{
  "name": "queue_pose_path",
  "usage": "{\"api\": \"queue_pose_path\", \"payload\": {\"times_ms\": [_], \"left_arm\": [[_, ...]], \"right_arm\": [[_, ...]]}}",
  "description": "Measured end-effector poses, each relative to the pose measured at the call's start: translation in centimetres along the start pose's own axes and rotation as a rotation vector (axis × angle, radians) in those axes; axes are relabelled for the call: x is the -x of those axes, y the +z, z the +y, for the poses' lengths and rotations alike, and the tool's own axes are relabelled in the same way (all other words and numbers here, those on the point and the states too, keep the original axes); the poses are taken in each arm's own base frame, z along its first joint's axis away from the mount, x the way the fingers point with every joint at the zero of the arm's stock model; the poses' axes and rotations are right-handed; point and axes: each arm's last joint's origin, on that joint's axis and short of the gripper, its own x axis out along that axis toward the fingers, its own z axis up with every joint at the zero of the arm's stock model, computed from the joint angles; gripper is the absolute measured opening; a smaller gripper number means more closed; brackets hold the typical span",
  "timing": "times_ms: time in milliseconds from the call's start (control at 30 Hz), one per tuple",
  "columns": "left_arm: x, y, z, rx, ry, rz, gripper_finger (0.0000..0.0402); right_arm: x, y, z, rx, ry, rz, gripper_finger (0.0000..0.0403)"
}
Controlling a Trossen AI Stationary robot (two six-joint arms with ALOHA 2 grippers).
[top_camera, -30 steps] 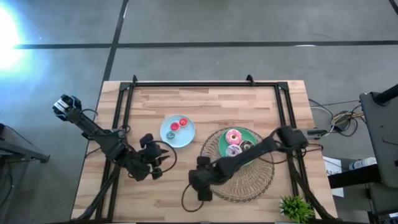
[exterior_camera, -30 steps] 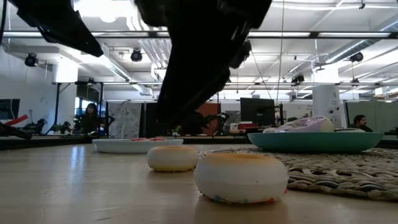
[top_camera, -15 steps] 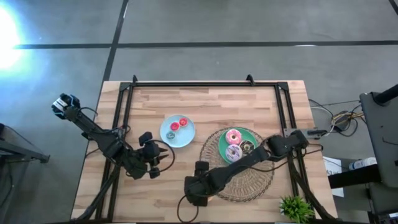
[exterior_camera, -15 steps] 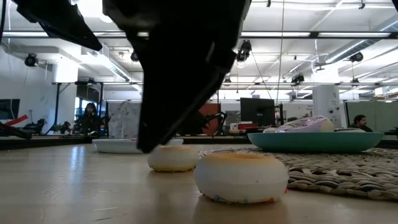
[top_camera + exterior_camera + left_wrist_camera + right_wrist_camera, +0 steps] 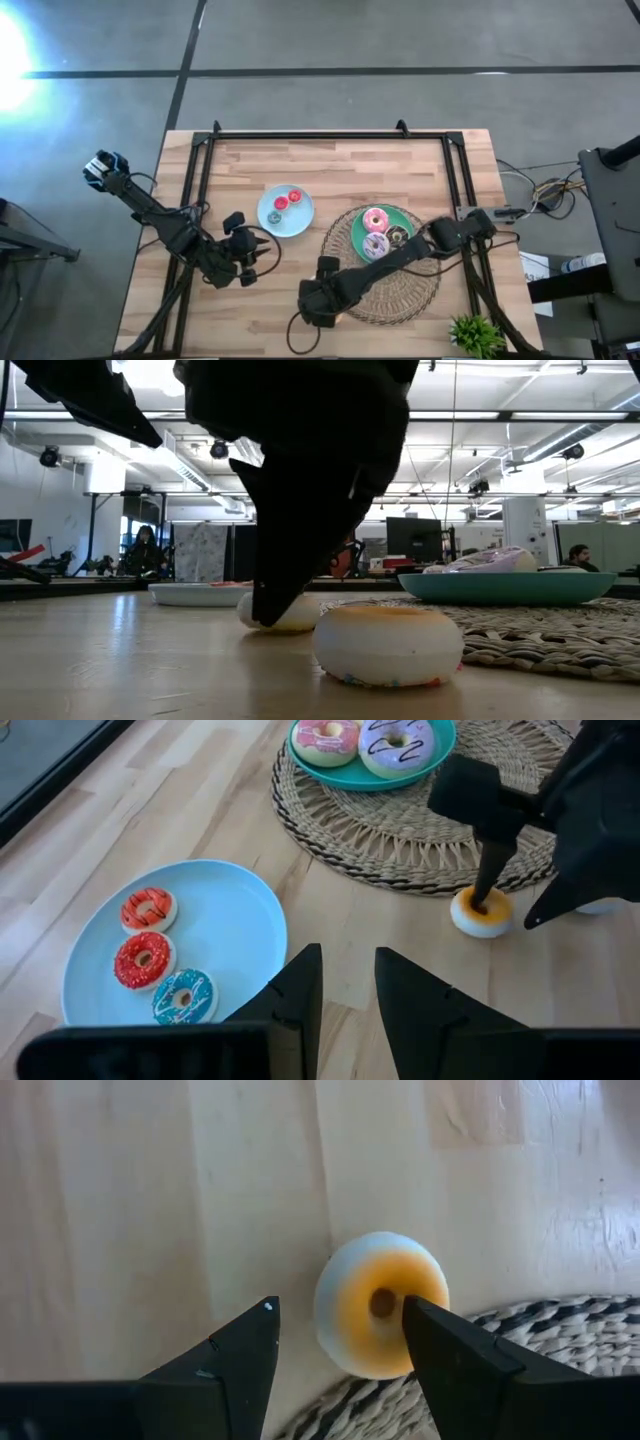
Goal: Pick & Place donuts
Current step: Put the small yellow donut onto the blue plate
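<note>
I should next use my right gripper to pinch the orange mini donut by its ring (image 5: 360, 1305), so that I can move the donut toward the light-blue plate.
A mini orange-topped donut (image 5: 380, 1317) lies flat on the wood against the wicker mat's (image 5: 400, 290) edge. My right gripper (image 5: 340, 1305) is open right above it, near the table's near edge (image 5: 318, 300). A second mini donut (image 5: 388, 645) lies closer to the low camera. Two red-orange minis (image 5: 148, 908) and a teal one (image 5: 183, 996) lie on the light-blue plate (image 5: 240, 890). Pink (image 5: 376, 219), lilac (image 5: 375, 242) and brown (image 5: 397, 236) donuts lie on the green plate (image 5: 358, 232). My left gripper (image 5: 347, 965) is open and waits left of the blue plate (image 5: 248, 265). My right gripper comes from above, pointing down. One fingertip (image 5: 415, 1315) stands on the donut's orange top beside its hole (image 5: 382, 1302); in the left wrist view that finger (image 5: 488, 885) reaches down into the ring. The other finger (image 5: 262, 1320) stands outside the ring, apart. The donut lies flat on the table.
The mat carrying the green plate covers part of the table's right half. A black frame rail (image 5: 330, 133) runs along the far edge and down both sides. A small green plant (image 5: 475, 335) stands at the near right corner. Bare wood lies between the blue plate and the near edge.
My right gripper has swung slightly toward the near edge and come down, so that its finger now reaches the level of the farther mini donut. Both mini donuts have stayed where they were. The left arm has kept still.
</note>
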Motion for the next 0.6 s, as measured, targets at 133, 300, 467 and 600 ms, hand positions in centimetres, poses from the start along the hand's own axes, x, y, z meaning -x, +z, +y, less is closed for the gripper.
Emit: {"api": "queue_pose_path", "payload": {"times_ms": [133, 300, 467, 600], "left_arm": [[0.0, 0.0, 0.0, 0.000, 0.000, 0.000, 0.0071], [0.0, -0.1, 0.1, -0.010, 0.008, 0.009, 0.0071], [0.0, -0.2, 0.1, -0.018, 0.012, 0.014, 0.0071], [0.0, -0.4, 0.3, -0.035, 0.025, 0.029, 0.0071]], "right_arm": [[-0.8, 0.0, -0.2, -0.015, 0.033, -0.001, 0.0188], [-1.2, 0.0, -0.7, -0.083, 0.074, 0.023, 0.0151], [-0.7, 0.6, -0.8, -0.148, 0.091, 0.018, 0.0092], [0.0, 1.2, -1.4, -0.252, 0.134, 0.028, 0.0034]]}}
